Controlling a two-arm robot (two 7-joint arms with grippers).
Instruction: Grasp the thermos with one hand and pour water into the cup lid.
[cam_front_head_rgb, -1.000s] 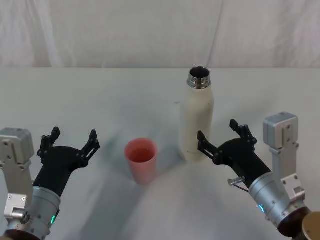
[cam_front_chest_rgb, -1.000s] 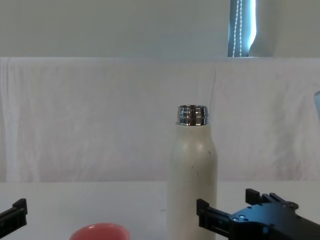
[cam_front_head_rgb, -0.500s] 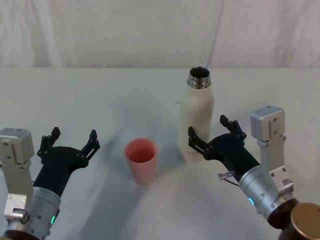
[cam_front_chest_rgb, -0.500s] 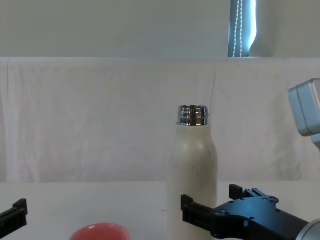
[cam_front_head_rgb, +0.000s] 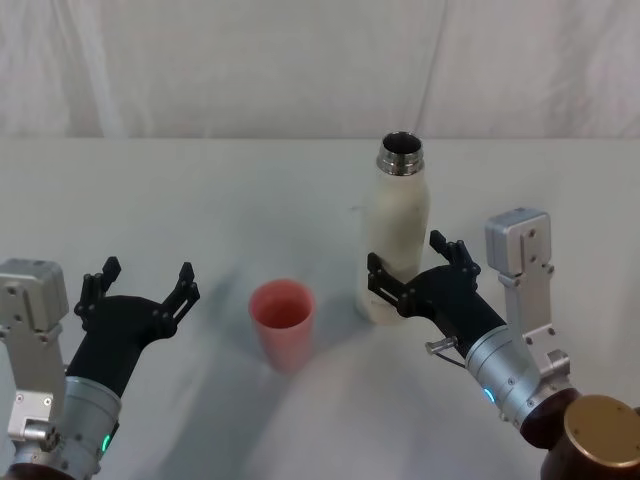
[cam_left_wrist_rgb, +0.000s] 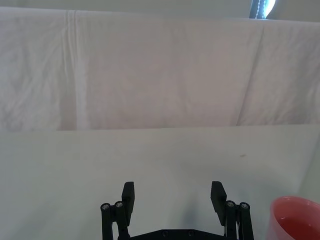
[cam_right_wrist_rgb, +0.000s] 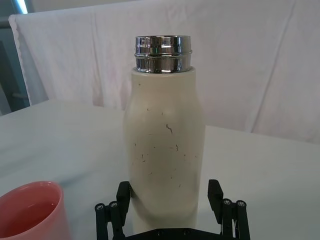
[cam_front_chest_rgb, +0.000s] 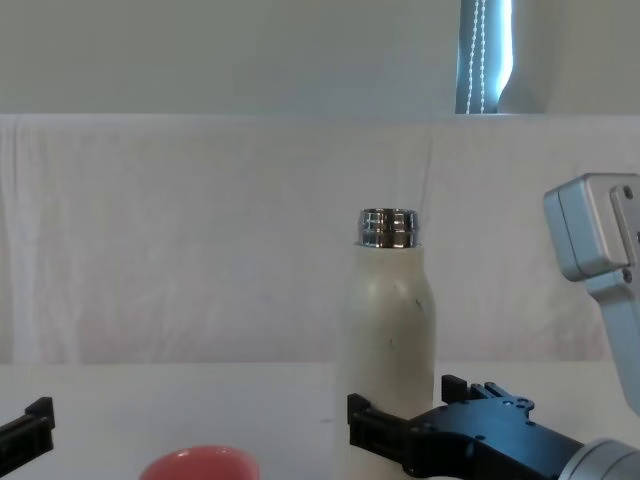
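I need to grab the thermos by its lower body (cam_front_chest_rgb: 385, 385) next with my right gripper, which leaves its steel neck (cam_front_chest_rgb: 388, 228) free. Then I can pour into the cup lid.
The cream-white thermos (cam_front_head_rgb: 396, 238) (cam_right_wrist_rgb: 164, 150) (cam_front_chest_rgb: 388, 330) stands upright and uncapped at the table's centre right, its steel neck open. My right gripper (cam_front_head_rgb: 408, 268) (cam_right_wrist_rgb: 169, 194) (cam_front_chest_rgb: 398, 414) is open, its black fingers just short of the thermos's lower body, at its near right side. To the left of the thermos sits the coral-pink cup. My left gripper (cam_front_head_rgb: 140, 282) (cam_left_wrist_rgb: 173, 196) hovers open at the near left, apart from the cup, holding nothing.
A white cloth hangs as a backdrop (cam_front_head_rgb: 300, 60) behind the bare white table. Free room lies around the thermos and cup.
My right gripper has moved forward and left, so its open fingers are now nearer the thermos's lower body, but not yet around it. The left arm, thermos and cup have stayed put.
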